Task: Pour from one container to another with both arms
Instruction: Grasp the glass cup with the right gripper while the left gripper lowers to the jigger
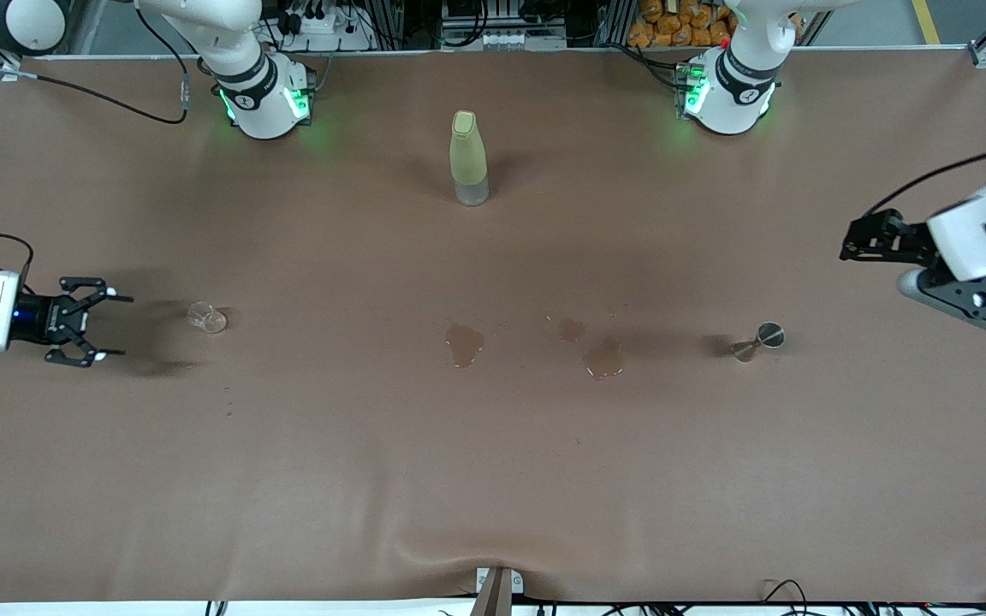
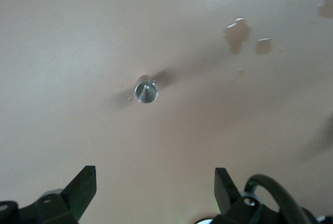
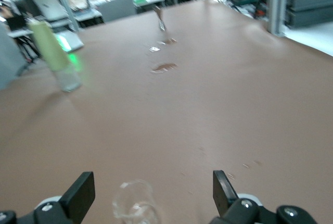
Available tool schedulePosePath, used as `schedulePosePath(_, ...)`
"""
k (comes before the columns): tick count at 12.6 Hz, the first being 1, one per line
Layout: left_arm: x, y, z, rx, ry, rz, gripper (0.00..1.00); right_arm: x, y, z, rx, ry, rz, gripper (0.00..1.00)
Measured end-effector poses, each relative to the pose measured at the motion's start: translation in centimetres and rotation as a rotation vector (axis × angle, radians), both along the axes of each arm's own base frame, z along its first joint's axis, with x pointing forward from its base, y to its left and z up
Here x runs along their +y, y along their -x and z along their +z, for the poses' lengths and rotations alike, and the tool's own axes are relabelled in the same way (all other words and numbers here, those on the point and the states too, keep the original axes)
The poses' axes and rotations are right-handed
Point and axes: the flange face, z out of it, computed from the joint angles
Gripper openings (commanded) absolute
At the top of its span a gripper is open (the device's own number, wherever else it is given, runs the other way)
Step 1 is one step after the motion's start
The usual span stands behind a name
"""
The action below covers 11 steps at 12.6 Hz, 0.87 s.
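Observation:
I will grip the clear glass cup by its body with my right gripper, to pour from one container into the other.
The tiny clear glass cup stands on the brown table toward the right arm's end. My right gripper hangs low beside it, open, fingers pointing at the cup with a gap between them and it. The small metal jigger stands toward the left arm's end. My left gripper is up in the air near that end of the table, open and empty, looking down on the jigger.
A tall yellow-green bottle stands mid-table, farther from the front camera. Wet spill patches lie between cup and jigger. The arm bases stand along the table's back edge.

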Motion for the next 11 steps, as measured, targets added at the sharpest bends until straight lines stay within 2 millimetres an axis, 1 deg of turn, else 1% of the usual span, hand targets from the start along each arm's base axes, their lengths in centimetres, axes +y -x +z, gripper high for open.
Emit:
schedulePosePath(2, 4.6, -0.9, -2.4, 0.001, 0.13, -0.07, 1.0, -0.3, 1.1, -2.7, 0.006, -0.044, 0.013, 1.0)
schedulePosePath(4, 9.0, -1.6, -5.4, -0.013, 0.26, -0.16, 1.0, -0.6, 2.1, -5.6, 0.0, -0.074, 0.017, 1.0)
schedulePosePath(5, 10.6, -2.0, -7.2, -0.025, 0.326, -0.209, 1.0, -0.6, 2.6, -7.0, -0.011, -0.089, 0.024, 1.0)
schedulePosePath(6, 11.7, -2.3, -8.9, -0.042, 0.39, -0.257, 1.0, -0.4, 3.0, -8.4, -0.015, -0.105, 0.032, 0.98)
schedulePosePath(7, 12.3, -2.6, -10.4, -0.061, 0.447, -0.313, 1.0, -0.1, 3.4, -9.6, -0.014, -0.119, 0.036, 0.98)
schedulePosePath(8, 12.3, -3.0, -11.9, -0.081, 0.499, -0.379, 1.0, 0.2, 3.6, -10.6, -0.008, -0.131, 0.036, 0.96)
schedulePosePath(9, 12.2, -3.3, -13.4, -0.103, 0.55, -0.44, 1.0, 0.4, 3.7, -11.2, -0.007, -0.142, 0.033, 0.92)
schedulePosePath(10, 12.1, -3.6, -14.9, -0.126, 0.598, -0.497, 1.0, 0.6, 3.8, -11.8, -0.023, -0.159, 0.025, 0.91)
schedulePosePath(11, 12.3, -3.8, -16.5, -0.153, 0.646, -0.557, 1.0, 0.9, 3.7, -12.4, -0.052, -0.177, 0.019, 0.86)
